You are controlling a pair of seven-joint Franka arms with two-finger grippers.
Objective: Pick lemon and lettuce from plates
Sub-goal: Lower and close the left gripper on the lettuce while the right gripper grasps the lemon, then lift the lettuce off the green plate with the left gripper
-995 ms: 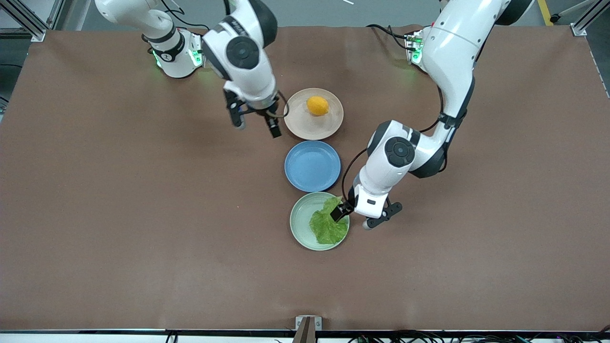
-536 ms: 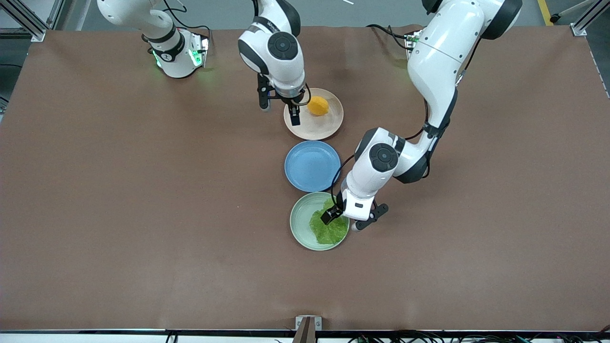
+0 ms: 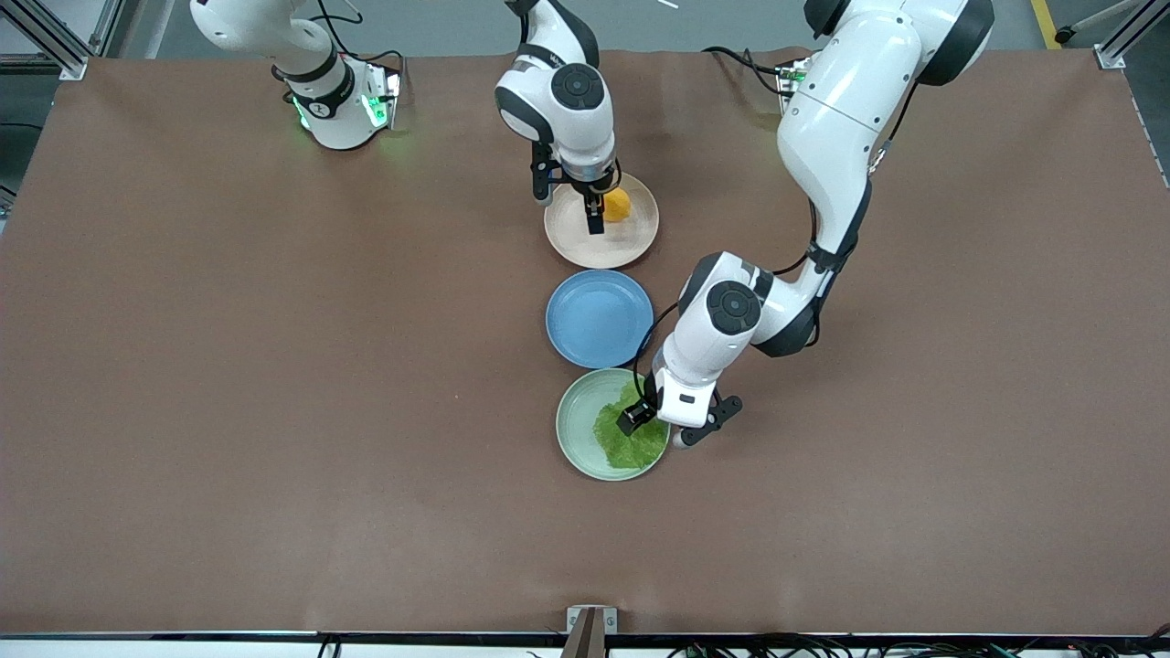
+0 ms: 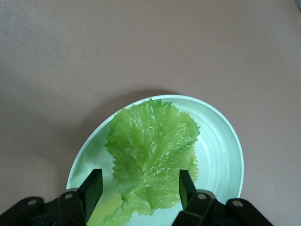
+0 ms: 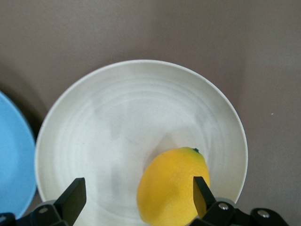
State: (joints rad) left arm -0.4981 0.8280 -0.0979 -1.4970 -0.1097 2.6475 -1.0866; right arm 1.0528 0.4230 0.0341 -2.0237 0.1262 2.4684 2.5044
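Note:
The lemon's side (image 3: 615,205) is below my right gripper's finger, which is above the plate (image 3: 576,236). It isn't time to close on the lemon yet: my right gripper will first go lower.
The lemon (image 3: 620,206) lies on the beige-pink plate (image 3: 631,242), on the side toward the arms' bases. My right gripper (image 3: 569,201) is open just above that plate. In the right wrist view the lemon (image 5: 174,188) sits between the fingers, close to one fingertip (image 5: 201,193), on the plate (image 5: 122,117). The lettuce (image 3: 631,440) lies on the mint green plate (image 3: 576,420). My left gripper (image 3: 660,426) is open low over the leaf. In the left wrist view its fingers (image 4: 91,188) straddle the leaf (image 4: 150,146) on the plate (image 4: 221,141).
An empty blue plate (image 3: 599,318) lies between the two plates, and its edge shows in the right wrist view (image 5: 11,160). The three plates stand in a row on the brown table (image 3: 274,411). A small metal bracket (image 3: 590,620) sits at the table's near edge.
My right gripper has moved from beside the beige-pink plate to over it, near the lemon. My left gripper has shifted a little farther over the lettuce.

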